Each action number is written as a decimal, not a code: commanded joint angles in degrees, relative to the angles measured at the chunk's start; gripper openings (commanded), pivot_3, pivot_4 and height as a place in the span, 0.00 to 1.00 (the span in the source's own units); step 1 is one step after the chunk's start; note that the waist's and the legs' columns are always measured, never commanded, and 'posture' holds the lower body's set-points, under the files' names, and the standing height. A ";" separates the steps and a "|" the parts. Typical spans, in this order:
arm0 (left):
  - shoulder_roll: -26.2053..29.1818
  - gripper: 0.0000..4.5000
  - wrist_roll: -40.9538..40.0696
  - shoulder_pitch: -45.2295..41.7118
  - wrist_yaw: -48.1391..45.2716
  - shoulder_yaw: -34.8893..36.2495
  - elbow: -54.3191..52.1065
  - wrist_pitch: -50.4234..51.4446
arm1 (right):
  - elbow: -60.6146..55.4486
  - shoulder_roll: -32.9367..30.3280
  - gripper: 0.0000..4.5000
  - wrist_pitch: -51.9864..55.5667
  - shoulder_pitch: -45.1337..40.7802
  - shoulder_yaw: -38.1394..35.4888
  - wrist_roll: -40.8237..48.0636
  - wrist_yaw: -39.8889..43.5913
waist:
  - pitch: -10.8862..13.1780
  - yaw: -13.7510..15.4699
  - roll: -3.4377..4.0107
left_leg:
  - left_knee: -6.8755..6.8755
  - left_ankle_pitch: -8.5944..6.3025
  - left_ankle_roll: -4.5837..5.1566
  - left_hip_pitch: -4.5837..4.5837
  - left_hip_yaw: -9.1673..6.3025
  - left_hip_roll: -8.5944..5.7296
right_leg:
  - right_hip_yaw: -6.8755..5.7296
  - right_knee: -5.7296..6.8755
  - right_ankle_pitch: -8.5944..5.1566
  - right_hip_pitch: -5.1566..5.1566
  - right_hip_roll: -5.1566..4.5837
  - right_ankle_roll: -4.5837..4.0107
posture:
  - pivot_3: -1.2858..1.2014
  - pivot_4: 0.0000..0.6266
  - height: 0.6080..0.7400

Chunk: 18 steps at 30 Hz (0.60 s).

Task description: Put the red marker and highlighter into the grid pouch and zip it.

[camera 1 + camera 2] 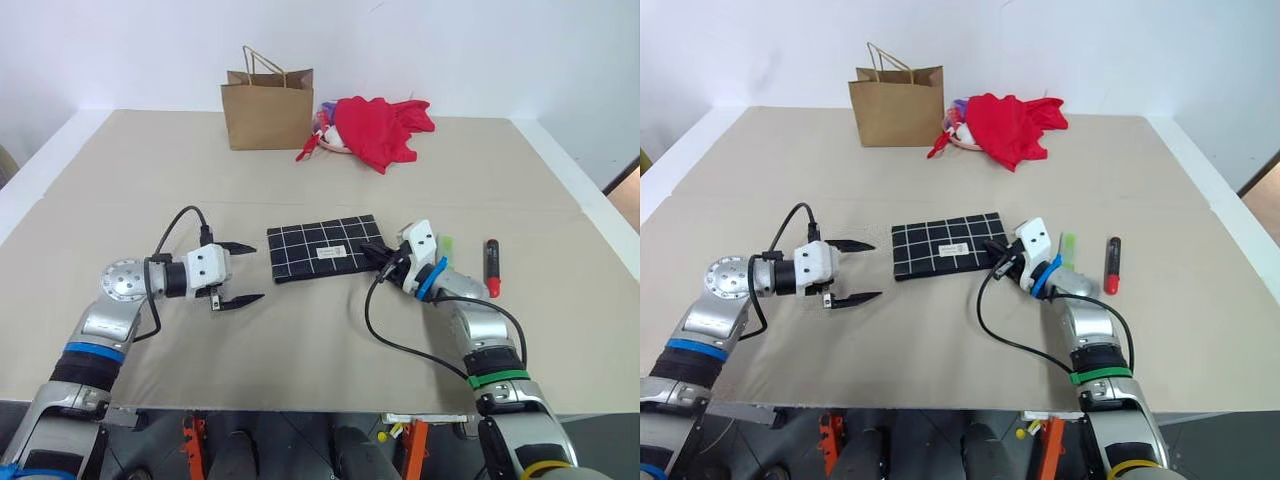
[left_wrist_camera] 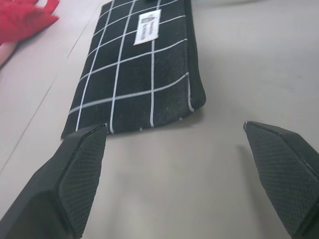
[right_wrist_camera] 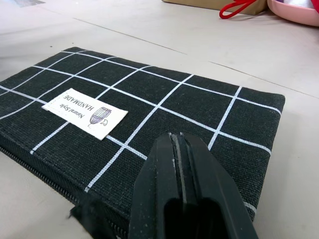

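I should go to the grid pouch [image 1: 320,247] with my left gripper next, because its zipper corner is raised off the table, and pinch the zipper edge at that corner [image 1: 284,280].
The grid pouch [image 1: 320,247] lies flat at the table's middle, white label up, its zipper along the near edge. My right gripper [image 1: 372,254] is shut, its fingertips low over the pouch's right end [image 3: 149,94]. The black pull cord [image 3: 83,216] lies just beside the fingers, and nothing shows between them. The light-green highlighter [image 1: 446,245] lies right behind my right wrist. The red marker [image 1: 492,268] lies farther right, red end towards me. My left gripper [image 1: 258,271] stands open a short way left of the pouch [image 2: 139,74], pointing at its left end.
A brown paper bag [image 1: 267,108] stands at the back of the table, with a heap of red cloth [image 1: 380,128] to its right. A black cable [image 1: 385,330] loops over the table near my right forearm. The table's front edge runs close below both arms.
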 commanded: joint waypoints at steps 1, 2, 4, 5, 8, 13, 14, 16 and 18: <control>-1.65 1.00 0.95 -3.10 0.18 -0.86 3.11 -4.61 | -1.82 -0.11 0.01 -0.81 -0.42 -0.26 -0.06 0.34 | 0.00 -0.02 0.00 | -0.01 0.00 0.00 0.00 0.00 0.00 | 0.00 0.00 0.00 0.00 0.00 0.00 | 0.52 0.24 1.00; -2.32 1.00 1.14 -3.94 0.10 -1.21 4.60 -5.52 | -2.02 -0.20 0.01 -0.81 -0.31 -0.30 -0.05 0.42 | 0.00 -0.03 0.00 | -0.01 0.00 0.00 -0.01 0.00 0.00 | 0.00 0.00 0.00 0.00 0.00 0.00 | 0.52 0.24 1.00; -3.38 1.00 1.96 -5.71 -0.39 -2.10 8.34 -7.70 | -2.42 -0.34 0.01 -0.88 -0.06 -0.42 -0.06 0.32 | 0.00 -0.03 0.00 | -0.01 0.00 0.00 -0.01 -0.01 0.00 | 0.00 0.00 0.00 -0.01 0.00 0.00 | 0.52 0.24 1.00; -3.71 1.00 2.26 -6.37 -0.66 -2.36 9.89 -8.65 | -2.57 -0.38 0.01 -0.90 0.03 -0.47 -0.06 0.27 | 0.00 -0.07 0.00 | -0.01 0.00 0.00 -0.02 -0.01 0.00 | 0.00 0.00 0.00 -0.01 0.01 0.00 | 0.52 0.24 1.00; -5.75 1.00 0.41 -8.86 -1.31 -1.53 14.32 -7.22 | -3.37 -0.49 0.01 -0.85 0.42 -0.41 -0.07 0.30 | 0.00 -0.09 0.00 | -0.01 0.00 0.00 -0.01 -0.01 -0.01 | 0.00 0.00 -0.01 -0.01 0.01 0.02 | 0.52 0.24 1.00; -7.69 1.00 1.44 -13.00 -4.09 -2.16 23.57 -9.96 | -4.72 -0.61 0.01 -0.61 1.08 -0.29 -0.06 0.35 | 0.00 -0.12 0.01 | 0.00 0.00 0.00 -0.03 -0.04 -0.01 | -0.01 0.00 -0.02 -0.01 0.01 0.04 | 0.52 0.24 1.00; -7.98 1.00 1.98 -13.86 -4.23 -2.37 25.20 -10.91 | -4.94 -0.65 0.01 -0.53 1.21 -0.32 -0.02 0.36 | 0.00 -0.13 0.01 | 0.00 0.00 0.01 -0.03 -0.04 -0.01 | -0.01 0.00 -0.02 -0.01 0.02 0.04 | 0.52 0.24 1.00; -8.76 1.00 2.88 -15.85 -4.95 -2.91 28.39 -12.21 | -5.54 -0.76 0.01 -0.41 1.60 -0.29 0.01 0.40 | 0.00 -0.11 0.01 | 0.00 0.00 0.00 -0.03 -0.05 -0.01 | -0.01 0.00 -0.03 0.00 0.02 0.05 | 0.52 0.24 1.00; -9.47 1.00 3.52 -17.42 -5.73 -3.20 31.15 -13.07 | -6.12 -0.81 0.01 -0.27 2.01 -0.24 -0.02 0.37 | 0.00 -0.10 0.01 | 0.00 0.00 0.01 -0.03 -0.07 -0.02 | -0.03 0.00 -0.03 0.01 0.02 0.07 | 0.52 0.24 1.00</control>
